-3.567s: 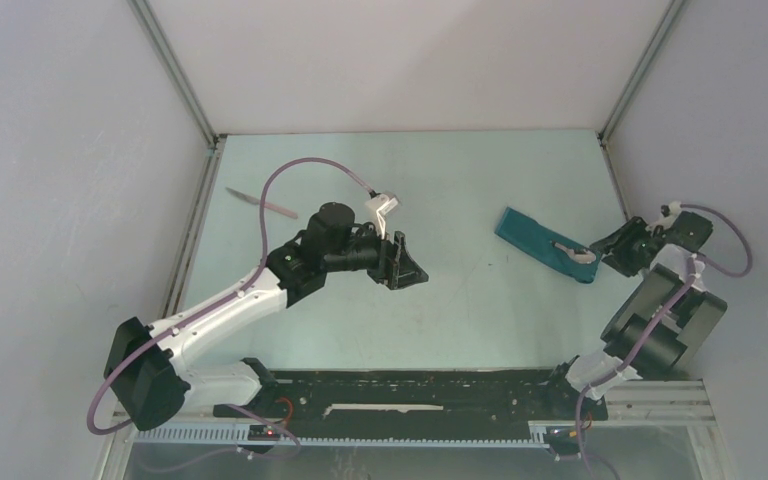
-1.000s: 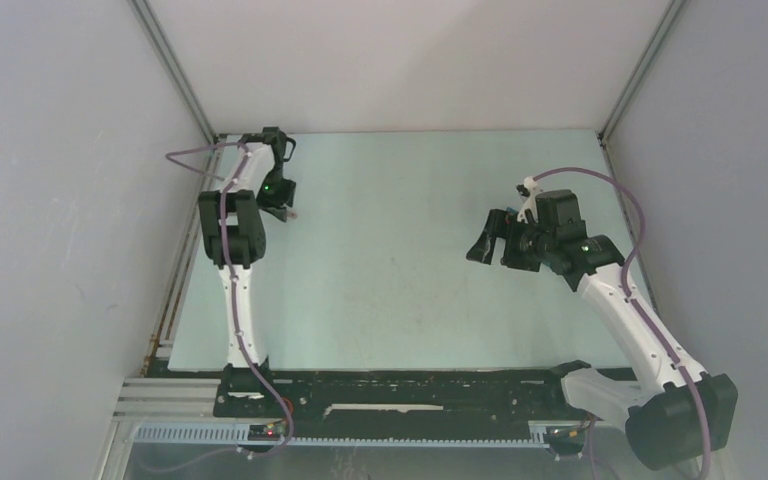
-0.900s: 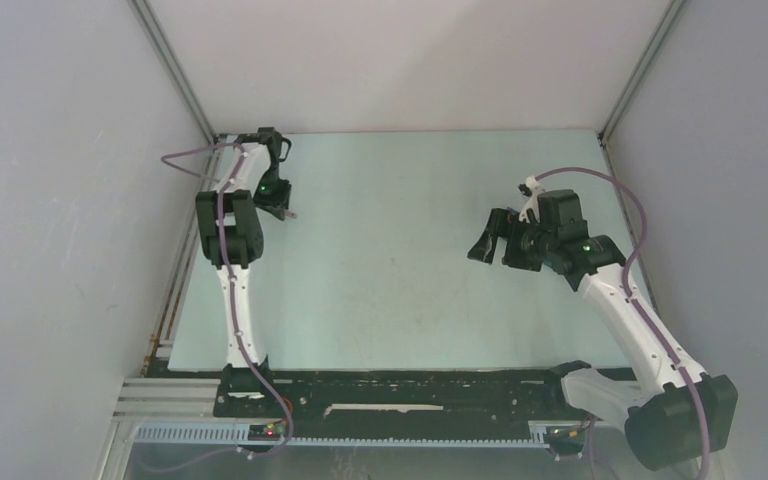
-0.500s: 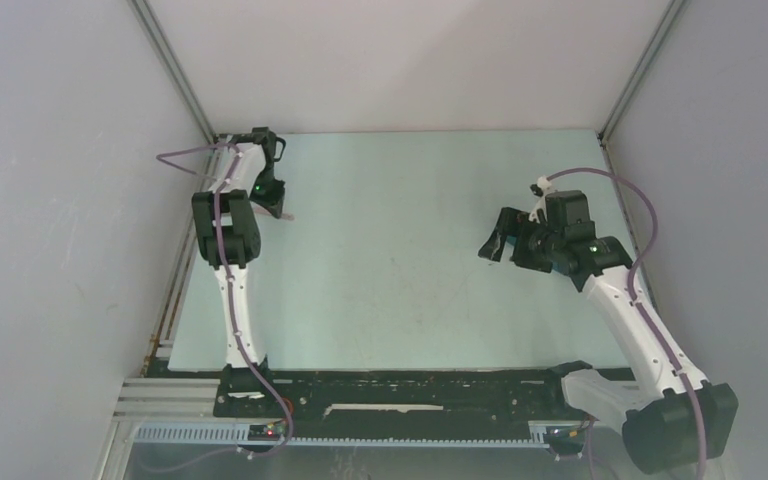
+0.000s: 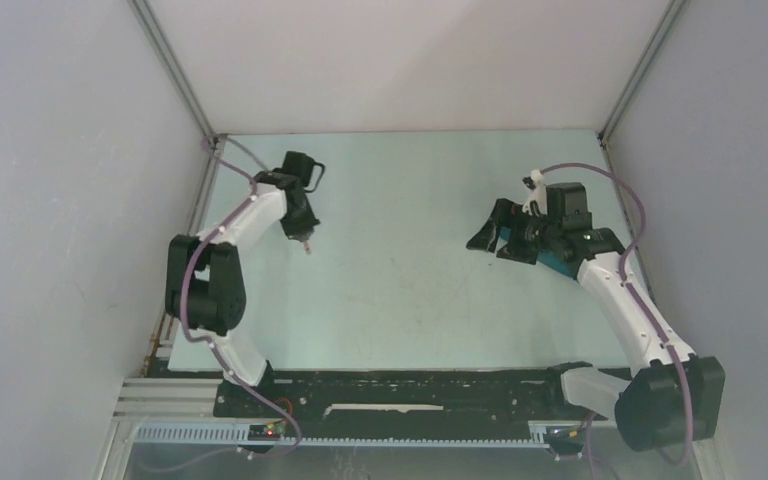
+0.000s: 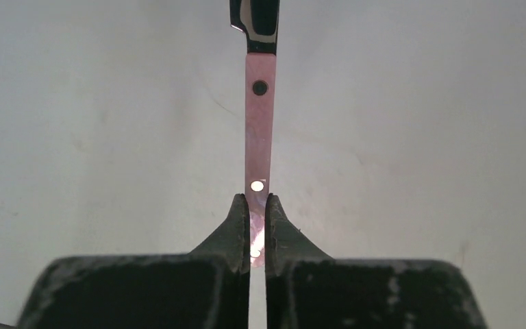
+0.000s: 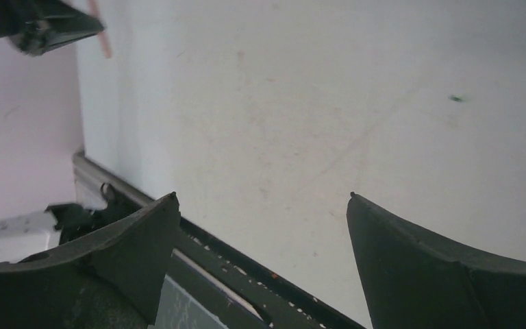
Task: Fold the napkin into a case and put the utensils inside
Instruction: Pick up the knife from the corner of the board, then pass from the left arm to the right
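My right gripper will next grab the knife (image 5: pixel 307 247) by its blade, so that the pink handle stays free and can point into the case.
My left gripper (image 6: pixel 257 199) is shut on the end of a slim metal knife (image 6: pixel 259 123), one of the utensils, which sticks straight out ahead of the jaws above the table. In the top view the left gripper (image 5: pixel 305 236) hangs over the far left of the table with the knife (image 5: pixel 307 247) pointing down. The teal case (image 5: pixel 558 263) lies at the right, mostly hidden under my right arm. My right gripper (image 5: pixel 490 240) is open just left of it, nothing between its fingers (image 7: pixel 140 233). The right wrist view shows the left gripper (image 7: pixel 41 27) and knife (image 7: pixel 101 31) far off.
Pale grey walls close in the pale green table (image 5: pixel 410 290) on three sides. A black rail (image 5: pixel 410 395) with the arm bases runs along the near edge, and also shows as the rail (image 7: pixel 246 267) below my right fingers.
The left jaws closed on the knife at the far-left edge, lifted it and carried it rightward toward the table's middle. The right gripper moved left and up, opening fully.
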Tool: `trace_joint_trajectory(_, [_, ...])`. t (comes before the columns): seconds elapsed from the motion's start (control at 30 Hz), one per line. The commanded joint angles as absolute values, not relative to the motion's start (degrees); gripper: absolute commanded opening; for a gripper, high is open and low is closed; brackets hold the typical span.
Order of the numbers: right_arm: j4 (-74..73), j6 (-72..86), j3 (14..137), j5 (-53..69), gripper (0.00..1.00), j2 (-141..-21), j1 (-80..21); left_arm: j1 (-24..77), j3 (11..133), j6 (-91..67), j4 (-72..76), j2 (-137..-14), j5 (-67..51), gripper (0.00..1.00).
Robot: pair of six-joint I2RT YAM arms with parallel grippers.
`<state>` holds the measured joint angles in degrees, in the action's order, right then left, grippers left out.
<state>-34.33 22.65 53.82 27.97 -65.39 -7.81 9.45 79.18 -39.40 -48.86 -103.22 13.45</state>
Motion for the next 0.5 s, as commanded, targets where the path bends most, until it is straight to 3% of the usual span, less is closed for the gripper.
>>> trace_joint_trajectory(0.0, [-25.2, 23.0, 54.8, 38.7, 0.99, -68.2, -12.5, 20.3, 72.9, -18.5, -42.4, -91.9, 8.8, 0.00])
trace_joint_trajectory(0.13, [-15.2, 24.2, 55.2, 55.1, 0.89, -74.9, -13.5, 33.5, 65.4, -5.1, -37.1, -82.8, 8.6, 0.00])
trace_joint_trajectory(0.3, [-20.6, 18.5, 59.7, 56.8, 0.81, -83.4, -14.8, 45.7, 60.3, 4.9, -34.6, -76.2, 10.5, 0.00])
trace_joint_trajectory(0.47, [-23.4, 15.8, 59.0, 59.2, 0.79, -84.3, -14.6, 49.9, 58.8, 8.4, -36.0, -74.6, 12.7, 0.00])
